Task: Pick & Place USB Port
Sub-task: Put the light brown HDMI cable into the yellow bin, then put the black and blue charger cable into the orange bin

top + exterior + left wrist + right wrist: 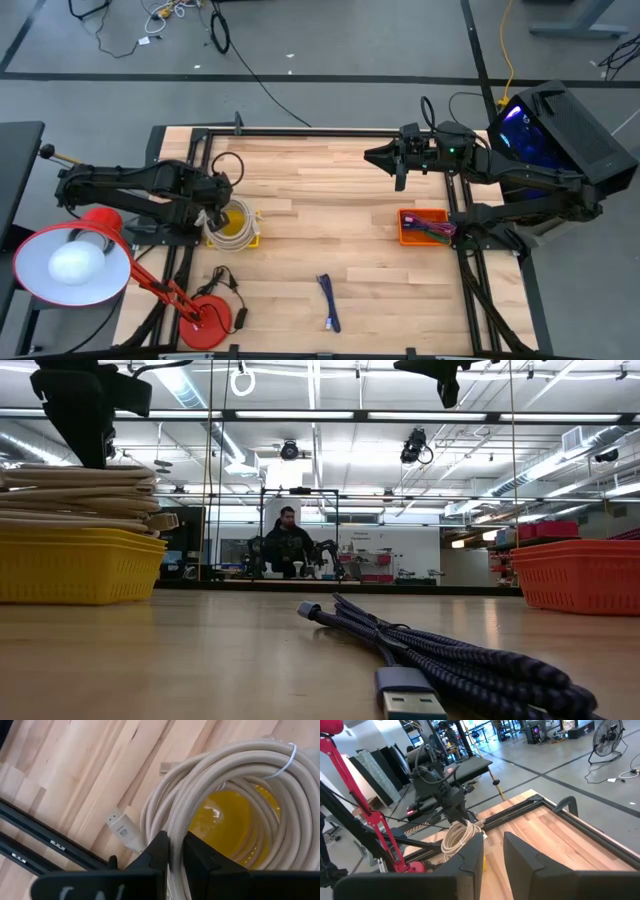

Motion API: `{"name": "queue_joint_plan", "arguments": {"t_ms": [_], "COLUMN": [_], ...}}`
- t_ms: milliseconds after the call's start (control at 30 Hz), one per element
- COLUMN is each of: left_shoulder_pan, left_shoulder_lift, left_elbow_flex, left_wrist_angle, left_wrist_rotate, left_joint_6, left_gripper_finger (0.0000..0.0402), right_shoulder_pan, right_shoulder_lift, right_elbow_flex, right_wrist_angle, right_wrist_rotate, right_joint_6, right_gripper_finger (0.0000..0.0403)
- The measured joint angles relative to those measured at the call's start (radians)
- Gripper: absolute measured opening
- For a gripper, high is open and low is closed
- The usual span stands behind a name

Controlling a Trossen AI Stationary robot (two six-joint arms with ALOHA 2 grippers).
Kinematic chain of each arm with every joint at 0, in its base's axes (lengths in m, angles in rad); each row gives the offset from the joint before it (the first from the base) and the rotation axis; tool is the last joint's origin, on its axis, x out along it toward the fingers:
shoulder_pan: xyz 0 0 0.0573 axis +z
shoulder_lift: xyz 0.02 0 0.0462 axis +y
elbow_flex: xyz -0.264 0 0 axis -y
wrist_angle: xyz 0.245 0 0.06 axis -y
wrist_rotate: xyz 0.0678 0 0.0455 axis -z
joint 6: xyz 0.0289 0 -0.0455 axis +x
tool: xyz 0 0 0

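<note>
The held beige coil is low over the coils in the yellow basket (238,218) (222,822) and would stay there, so it is time for my left gripper to open.
A dark blue braided USB cable (328,302) lies on the table near its near edge; its plug (410,702) shows close in the low view. A coiled beige cable (232,222) rests on a yellow basket (75,565) at the table's left. My left gripper (175,851) is down on that coil and shut on it. The beige cable's connector (123,828) sticks out past the coil over the wood. My right gripper (383,157) hangs high over the far right of the table, fingers slightly open (493,855), holding nothing. My left gripper pinches a strand of the beige coil (176,832) between its two fingers, on the coil's side nearest the table's left edge. The fingers come from above, pointing down, and lie across the strand. The coil rests on the yellow basket, tied by a white tie (286,761).
An orange basket (424,226) with cables sits at the table's right. A red desk lamp (75,262) with its base (205,320) stands at the near left corner. Black frame rails (300,131) border the table. Bare wood lies between the two baskets.
</note>
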State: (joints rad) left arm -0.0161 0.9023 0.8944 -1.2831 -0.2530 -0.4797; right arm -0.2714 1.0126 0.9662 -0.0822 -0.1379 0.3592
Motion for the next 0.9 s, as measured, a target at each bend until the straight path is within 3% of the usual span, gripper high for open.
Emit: {"name": "queue_joint_plan", "arguments": {"t_ms": [267,467,600,900], "left_shoulder_pan": [0.003,0.003,0.003,0.003], "left_shoulder_lift": [0.000,0.000,0.000,0.000], "left_elbow_flex": [0.000,0.000,0.000,0.000], "left_wrist_angle": [-0.001,-0.001,-0.002,0.049], "left_wrist_rotate": [0.003,0.014,0.014,0.014], "left_joint_6": [-0.017,-0.043,-0.060,-0.067], "left_gripper_finger": [0.0039,0.0119,0.0149,0.0151], "right_shoulder_pan": [0.000,0.000,0.000,0.000], "right_shoulder_lift": [0.000,0.000,0.000,0.004], "right_elbow_flex": [0.000,0.000,0.000,0.000], "right_wrist_angle": [0.000,0.000,0.000,0.000], "right_wrist_rotate": [0.000,0.000,0.000,-0.001], "right_joint_6": [0.000,0.002,0.002,0.017], "right_gripper_finger": [0.0078,0.0078,0.0078,0.0078]}}
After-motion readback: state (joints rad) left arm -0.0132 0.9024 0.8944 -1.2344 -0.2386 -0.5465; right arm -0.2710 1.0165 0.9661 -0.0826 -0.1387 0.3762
